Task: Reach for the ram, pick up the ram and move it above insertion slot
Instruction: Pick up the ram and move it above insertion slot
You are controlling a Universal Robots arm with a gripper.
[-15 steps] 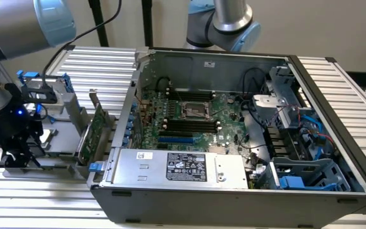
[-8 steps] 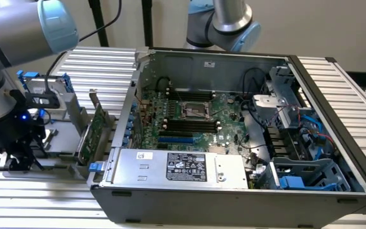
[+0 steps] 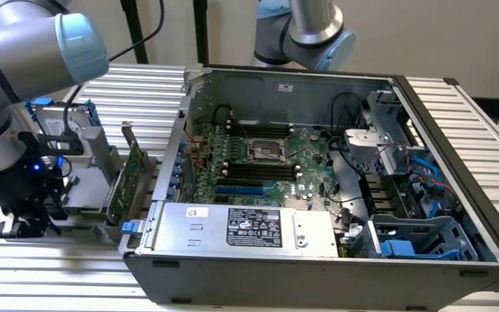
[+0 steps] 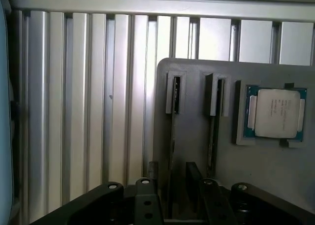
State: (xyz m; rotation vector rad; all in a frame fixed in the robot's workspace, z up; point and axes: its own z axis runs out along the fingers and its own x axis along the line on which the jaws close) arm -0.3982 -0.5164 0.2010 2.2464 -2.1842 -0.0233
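Observation:
The ram needs its contact edge free for the insertion slot, so my gripper needs to pick it up next by the middle of its top edge [image 4: 171, 185].
The ram [image 4: 172, 136] stands on edge in a slot of a grey holder [image 4: 197, 87] and shows as a thin dark strip. A second thin board [image 4: 212, 131] stands in the neighbouring slot. My gripper [image 4: 173, 198] is open, its dark fingers [image 4: 145, 195] on either side of the ram's line, short of the holder and holding nothing. In the exterior view the gripper [image 3: 26, 218] hangs low at the exterior view's left, beside the holder with the green boards [image 3: 121, 188]. The black insertion slots [image 3: 258, 170] lie on the motherboard inside the open computer case [image 3: 319, 273].
A processor chip [image 4: 275, 112] sits in a recess of the holder beside the two slots. Ribbed aluminium table profiles [image 4: 88, 112] run under everything. A second robot arm [image 3: 306, 32] stands behind the case. Cables and drive cages fill the case's right side [image 3: 405, 188].

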